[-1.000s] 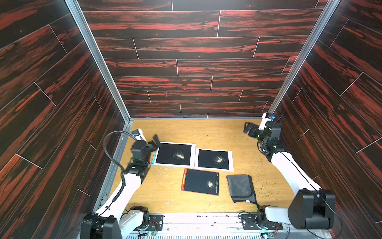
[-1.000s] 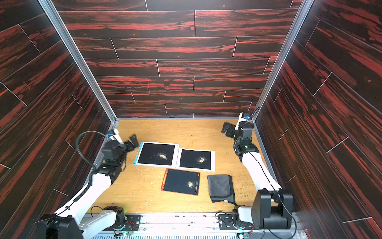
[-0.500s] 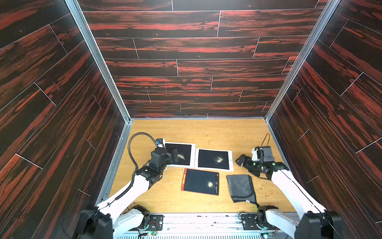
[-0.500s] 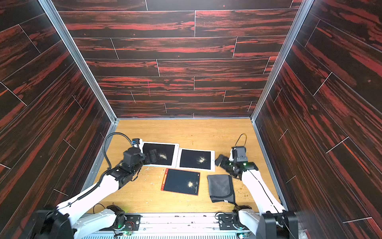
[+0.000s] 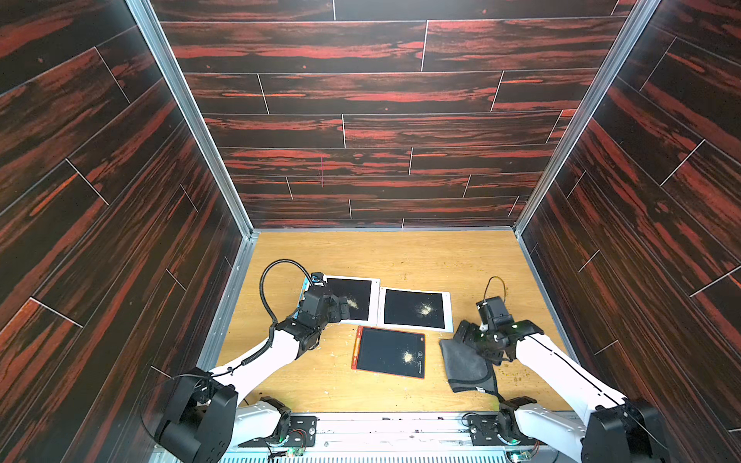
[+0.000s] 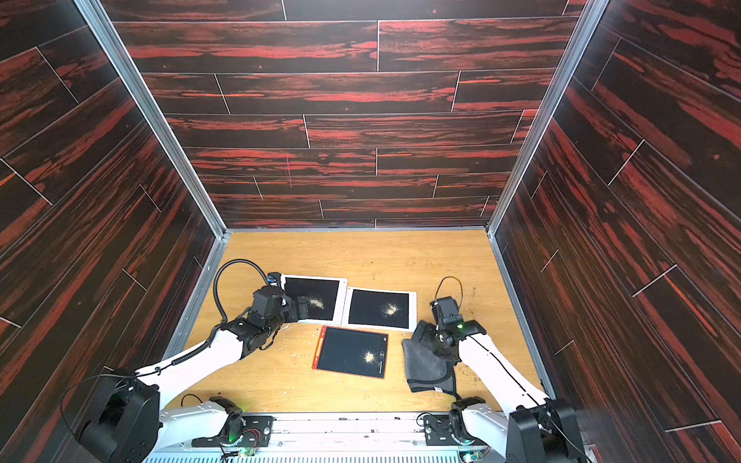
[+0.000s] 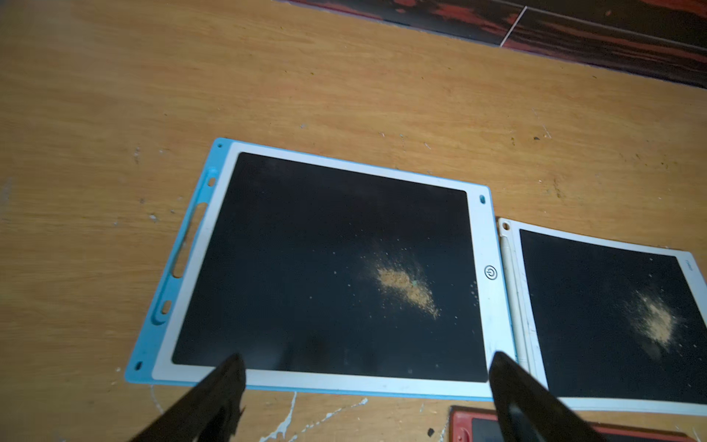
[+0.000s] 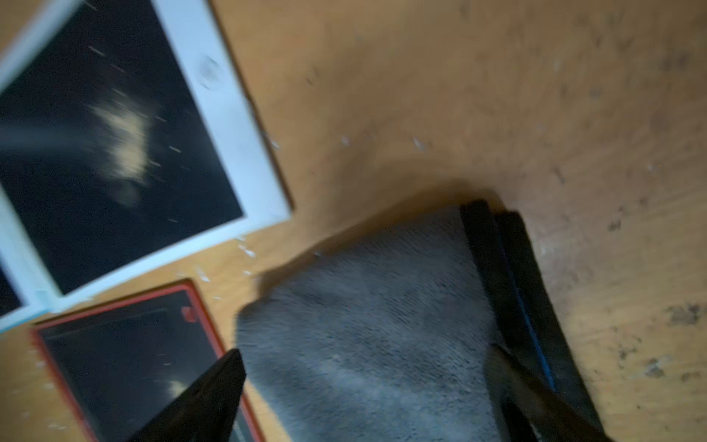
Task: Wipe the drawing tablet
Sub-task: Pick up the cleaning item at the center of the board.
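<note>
I should next use my right gripper to grab the folded grey cloth's (image 5: 465,364) far end, lying on the table below my open fingers, so it can wipe the drawing tablet.
Three black-screened drawing tablets lie on the wooden table, each with a patch of tan powder: a blue-and-white one (image 5: 355,298) (image 7: 329,268), a white one (image 5: 415,309) (image 8: 114,145) and a red one (image 5: 389,352) (image 8: 126,356). A folded grey cloth (image 5: 465,364) (image 8: 367,317) lies right of the red tablet. My left gripper (image 5: 341,312) (image 7: 363,363) hovers open over the blue tablet's near edge, holding nothing. Over the cloth's far end my right gripper (image 5: 465,332) (image 8: 363,359) is open, its fingers either side of the fabric.
Dark red wood-pattern walls enclose the table (image 5: 401,256) on three sides, with metal rails (image 5: 228,296) along the edges. White scratches and small crumbs mark the wood near the tablets. The left arm's black cable (image 5: 266,280) loops above the table.
Both arms have swung in from the table's sides. The left gripper came over the blue tablet; the right gripper moved nearer and dropped to the grey cloth. Both stayed open.
</note>
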